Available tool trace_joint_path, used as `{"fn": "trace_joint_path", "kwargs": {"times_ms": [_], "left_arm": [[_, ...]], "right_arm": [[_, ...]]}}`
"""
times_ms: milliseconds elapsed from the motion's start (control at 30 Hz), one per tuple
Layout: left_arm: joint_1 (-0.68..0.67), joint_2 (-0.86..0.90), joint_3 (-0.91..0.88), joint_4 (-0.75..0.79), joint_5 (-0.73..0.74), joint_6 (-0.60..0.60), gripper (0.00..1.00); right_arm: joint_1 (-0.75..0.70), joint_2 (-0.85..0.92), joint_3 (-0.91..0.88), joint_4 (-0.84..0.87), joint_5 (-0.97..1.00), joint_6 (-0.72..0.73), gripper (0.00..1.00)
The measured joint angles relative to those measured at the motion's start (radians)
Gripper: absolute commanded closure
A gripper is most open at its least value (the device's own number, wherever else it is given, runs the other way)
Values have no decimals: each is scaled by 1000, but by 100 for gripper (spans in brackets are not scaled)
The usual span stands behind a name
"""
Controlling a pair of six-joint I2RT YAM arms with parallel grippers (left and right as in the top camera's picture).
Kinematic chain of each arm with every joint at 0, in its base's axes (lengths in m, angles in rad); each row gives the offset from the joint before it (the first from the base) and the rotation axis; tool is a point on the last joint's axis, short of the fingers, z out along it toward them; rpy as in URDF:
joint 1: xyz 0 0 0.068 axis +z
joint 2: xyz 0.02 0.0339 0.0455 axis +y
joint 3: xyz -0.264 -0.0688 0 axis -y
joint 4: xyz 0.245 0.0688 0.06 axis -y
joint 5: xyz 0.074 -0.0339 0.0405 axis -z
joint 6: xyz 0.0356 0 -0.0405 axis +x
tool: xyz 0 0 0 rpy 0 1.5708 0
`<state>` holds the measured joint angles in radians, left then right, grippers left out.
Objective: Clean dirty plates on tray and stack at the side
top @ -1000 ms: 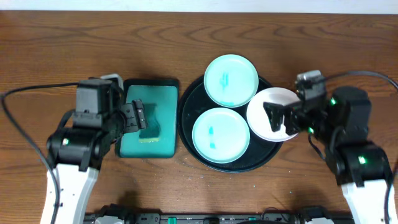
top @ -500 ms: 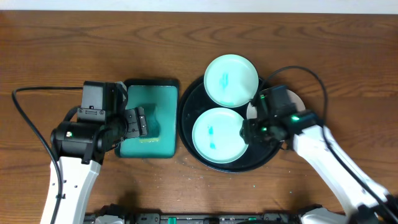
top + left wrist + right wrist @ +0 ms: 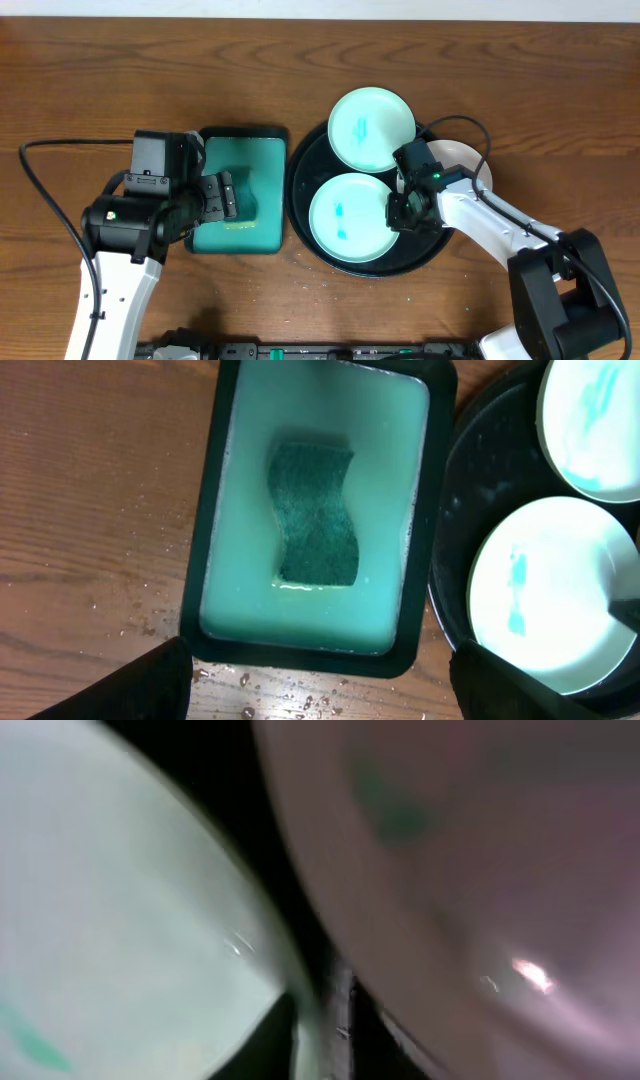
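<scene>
The dark green sponge needs its ends free to scrub plates, so next my left gripper should grab it from above across its narrow middle.
Three plates sit on the black tray [image 3: 300,172]. The back plate [image 3: 372,128] and the front plate [image 3: 350,216] are pale mint with teal smears. A white plate [image 3: 462,160] leans on the tray's right rim, partly hidden by my right arm. My right gripper [image 3: 400,212] is at the front plate's right edge. In the right wrist view its jaws [image 3: 315,1025] pinch that plate's rim [image 3: 110,900], with the white plate [image 3: 470,870] just to the right. My left gripper [image 3: 226,196] hangs open over the sponge [image 3: 315,512], holding nothing.
The dark green sponge lies in a rectangular teal tray [image 3: 240,238] of soapy water, just left of the black tray [image 3: 455,530]. Water drops dot the wood in front of the teal tray [image 3: 310,615]. Cables trail from both arms.
My right arm swung left from beside the tray, across the white plate, to the front plate's right rim and closed its jaws there. The left arm shifted slightly, gripper still open.
</scene>
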<state>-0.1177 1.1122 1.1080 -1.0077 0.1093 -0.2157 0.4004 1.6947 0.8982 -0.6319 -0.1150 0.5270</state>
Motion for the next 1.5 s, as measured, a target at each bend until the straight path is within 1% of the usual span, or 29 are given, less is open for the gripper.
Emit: {"fn": "trace_joint_path", "kwargs": {"times_ms": [167,300,433,567,633,700,767,800,833,900,967,1000,1167,1233,1300,1400,1500], "left_arm": [[0,6,0,1,1,-14,18],[0,36,-20,31,1,-47,24],[0,113,-81,130,1,-67,30],[0,247,-137,255,2,-105,34],[0,328,-141,322,2,-114,42],[0,399,-143,383,2,-121,47],[0,461,-143,422,2,-126,49],[0,489,-143,429,4,-128,52],[0,517,-143,430,5,-128,57],[0,584,-143,429,8,-128,71],[0,627,-140,436,16,-134,89],[1,635,-133,435,19,-132,92],[1,637,-120,412,24,-135,93],[1,636,-98,365,22,-135,93],[1,624,-74,283,23,-134,93],[-4,565,-51,211,25,-120,93],[-24,466,-21,204,23,-97,93]], "right_arm": [[1,5,3,40,-15,11,99],[0,6,3,51,-16,14,99],[0,6,3,54,-15,14,99],[0,6,3,56,-16,14,99],[0,6,3,56,-16,14,99],[0,6,3,57,-16,14,99],[0,7,3,58,-15,14,99],[0,7,3,58,-15,14,99],[0,7,3,58,-15,14,99],[0,7,3,58,-15,14,99],[0,7,3,59,-15,14,99],[0,7,3,59,-15,14,99],[0,7,3,61,-16,14,99],[0,7,3,61,-15,14,99],[0,7,3,61,-15,14,99],[0,7,3,62,-15,14,99],[0,7,3,62,-15,14,99]]}}
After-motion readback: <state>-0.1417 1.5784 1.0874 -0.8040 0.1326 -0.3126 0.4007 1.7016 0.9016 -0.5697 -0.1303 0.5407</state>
